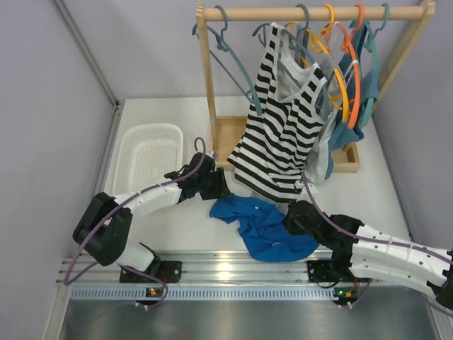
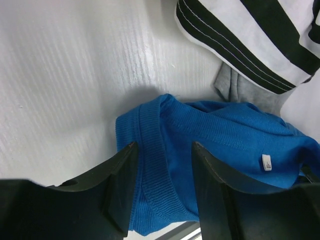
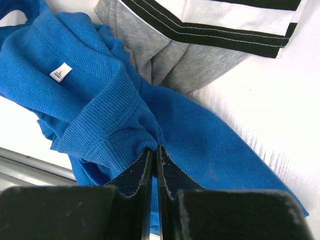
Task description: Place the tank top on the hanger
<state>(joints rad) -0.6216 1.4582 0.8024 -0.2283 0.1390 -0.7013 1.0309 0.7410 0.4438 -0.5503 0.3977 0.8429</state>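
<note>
I need to grab the tank top's ribbed shoulder with my left gripper next, opposite my right gripper across the label. Then the tank top can be spread for hanging.
The bright blue tank top lies crumpled on the white table in front of the rack. My left gripper is open at its left edge; in the left wrist view its jaws stand either side of the ribbed shoulder. My right gripper is shut on a fold of the tank top at its right side. The slate-blue hanger hangs empty at the left of the wooden rail.
A wooden rack holds a black-and-white striped top, a grey top, orange and yellow hangers and a teal top. A white basket stands at the left. A metal rail runs along the near edge.
</note>
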